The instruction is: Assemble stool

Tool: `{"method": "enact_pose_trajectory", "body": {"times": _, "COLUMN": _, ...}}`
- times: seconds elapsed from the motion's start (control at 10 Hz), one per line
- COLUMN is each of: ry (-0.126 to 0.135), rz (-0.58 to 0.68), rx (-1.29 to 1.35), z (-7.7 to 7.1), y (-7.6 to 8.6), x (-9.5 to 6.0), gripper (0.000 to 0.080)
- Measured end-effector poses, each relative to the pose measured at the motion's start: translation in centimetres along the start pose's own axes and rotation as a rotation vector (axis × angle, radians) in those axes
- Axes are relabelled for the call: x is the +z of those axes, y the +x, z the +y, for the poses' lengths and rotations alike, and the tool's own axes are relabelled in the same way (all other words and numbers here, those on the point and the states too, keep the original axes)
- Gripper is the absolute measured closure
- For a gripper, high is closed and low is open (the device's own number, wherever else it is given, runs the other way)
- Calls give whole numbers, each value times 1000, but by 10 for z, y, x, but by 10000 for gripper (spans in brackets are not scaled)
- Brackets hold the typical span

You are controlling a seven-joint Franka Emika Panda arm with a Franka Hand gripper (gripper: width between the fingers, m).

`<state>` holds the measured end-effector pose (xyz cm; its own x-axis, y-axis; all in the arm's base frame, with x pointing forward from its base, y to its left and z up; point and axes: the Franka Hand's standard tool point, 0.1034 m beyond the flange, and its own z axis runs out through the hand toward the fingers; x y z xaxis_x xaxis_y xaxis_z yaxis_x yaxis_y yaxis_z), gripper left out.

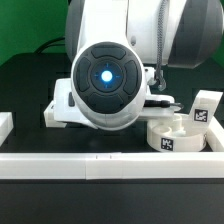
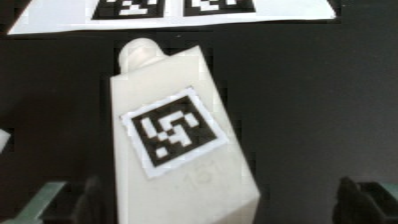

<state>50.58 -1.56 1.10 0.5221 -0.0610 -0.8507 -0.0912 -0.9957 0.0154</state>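
Observation:
My gripper closes on the leg's near end now, since its fingers stand low on either side of the white leg's near end (image 2: 191,198).
In the wrist view a white blocky leg (image 2: 178,130) lies flat on the black table with its square tag facing up. My gripper (image 2: 210,205) is open. Its dark fingertips (image 2: 54,205) stand on either side of the leg's near end, not touching it, with the wider gap on one side. In the exterior view the round seat (image 1: 178,135) lies at the right with tags on its rim. Another leg (image 1: 205,108) stands fixed into it. The arm's body hides the gripper and the leg under it in that view.
The marker board (image 2: 169,12) lies just beyond the leg's far end. A long white border rail (image 1: 110,165) runs along the front of the table, and another rail piece (image 1: 5,128) sits at the exterior view's left.

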Motion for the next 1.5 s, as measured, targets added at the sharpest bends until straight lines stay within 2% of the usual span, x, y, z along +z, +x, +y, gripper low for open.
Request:
{"method": "enact_pose_trajectory", "body": {"times": 0.2, "ry": 3, "rz": 0, "rx": 1, "z": 2, "y": 0, "x": 0, "gripper": 177}}
{"method": "enact_pose_trajectory", "body": {"times": 0.3, "ry": 5, "rz": 0, "rx": 2, "z": 3, "y": 0, "x": 0, "gripper": 352}}
{"method": "enact_pose_trajectory", "body": {"times": 0.4, "ry": 5, "rz": 0, "rx": 3, "z": 3, "y": 0, "x": 0, "gripper": 476}}
{"method": "enact_pose_trajectory", "body": {"times": 0.9, "ry": 10, "rz": 5, "rx": 5, "z": 7, "y": 0, "x": -2, "gripper": 474}}
{"method": "enact_pose_trajectory", "body": {"times": 1.0, "ry": 12, "rz": 18, "rx": 4, "z": 6, "y": -3, "x": -10, "gripper": 474}}
{"method": "enact_pose_trajectory", "body": {"times": 1.1, "ry": 14, "rz": 0, "rx": 5, "z": 5, "y": -16, "x": -23, "gripper": 474}}
{"method": "enact_pose_trajectory", "body": {"times": 1.2, "ry": 12, "rz": 16, "rx": -1, "z": 2, "y": -22, "x": -41, "gripper": 472}}
{"method": "enact_pose_trajectory", "body": {"times": 1.3, "ry": 9, "rz": 128, "rx": -9, "z": -2, "y": -19, "x": -66, "gripper": 472}}
{"method": "enact_pose_trajectory", "body": {"times": 1.4, "ry": 13, "rz": 210, "rx": -16, "z": -5, "y": -30, "x": -87, "gripper": 472}}
{"method": "enact_pose_trajectory", "body": {"times": 1.5, "ry": 17, "rz": 296, "rx": -15, "z": -5, "y": -25, "x": -90, "gripper": 472}}
